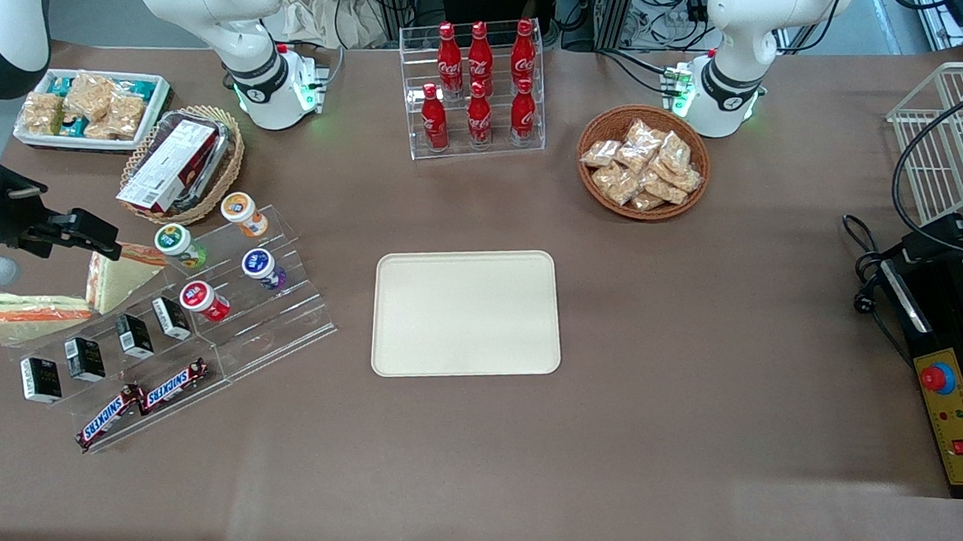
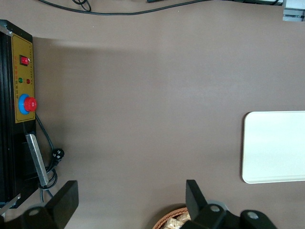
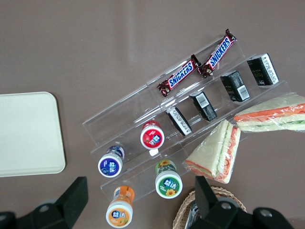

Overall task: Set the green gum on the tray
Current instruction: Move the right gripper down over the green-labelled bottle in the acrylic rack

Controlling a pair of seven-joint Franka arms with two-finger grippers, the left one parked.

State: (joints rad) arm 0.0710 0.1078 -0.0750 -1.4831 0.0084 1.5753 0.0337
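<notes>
The green gum (image 1: 193,254) should go on the beige tray (image 1: 467,313), so my gripper will pick it up next by its white cap.
The green gum (image 1: 174,240) has a green-and-white lid and lies on the top step of a clear stepped rack (image 1: 282,309). It also shows in the right wrist view (image 3: 169,183). The beige tray (image 1: 467,313) lies bare at the table's middle, and shows in the right wrist view (image 3: 28,133) and the left wrist view (image 2: 276,145). My right gripper (image 1: 92,232) hangs open and empty above the table, past the gum toward the working arm's end. In the right wrist view the gripper (image 3: 140,191) has its fingers spread wide, and the gum lies between them far below.
On the rack lie an orange-lidded bottle (image 1: 240,208), a purple-lidded one (image 1: 261,265), a red-lidded one (image 1: 200,299), black boxes and Snickers bars (image 1: 174,386). Wrapped sandwiches (image 1: 119,272) and a wicker basket (image 1: 182,164) lie beside the gum. A cola rack (image 1: 476,89) stands farther away.
</notes>
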